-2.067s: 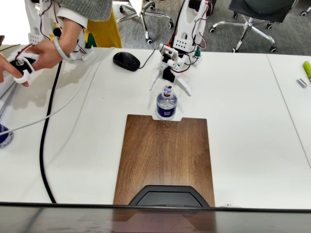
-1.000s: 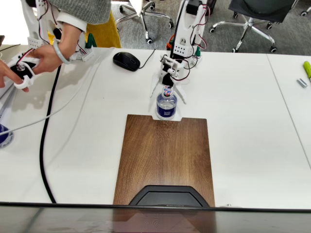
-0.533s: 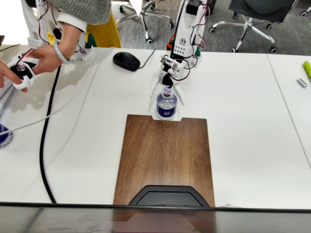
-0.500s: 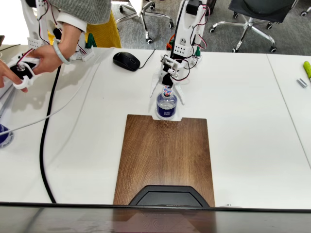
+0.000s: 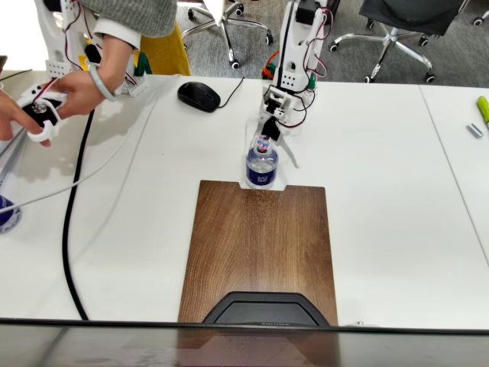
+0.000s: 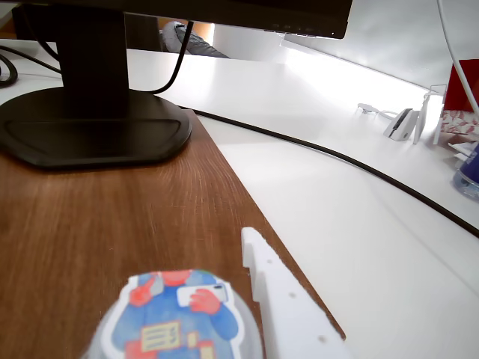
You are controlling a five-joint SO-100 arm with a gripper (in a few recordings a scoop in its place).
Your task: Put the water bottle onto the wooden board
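Observation:
The water bottle should go onto the wooden board [image 5: 258, 245], so the robot's gripper next needs to pick it up by its neck under the cap [image 5: 263, 151].
The water bottle [image 5: 262, 164] stands upright on the white table, in the small notch at the far short edge of the wooden board [image 5: 258, 245]. Its mostly blue cap [image 6: 176, 318] fills the bottom of the wrist view, with the board [image 6: 97, 224] spreading beyond it. My gripper [image 5: 271, 150] hangs just behind and above the bottle. It is open, with its white fingers [image 5: 292, 157] straddling the bottle's neck and not pressing on it. One white finger [image 6: 278, 307] shows just right of the cap.
A black monitor stand [image 5: 260, 307] sits on the board's near end. A black mouse [image 5: 199, 95] lies at the back left, and a black cable [image 5: 70, 229] runs down the left side. A green marker [image 5: 483, 109] lies at the right edge.
My gripper has come down and forward over the bottle, and its fingers now stand closer in around the neck. The bottle has not moved.

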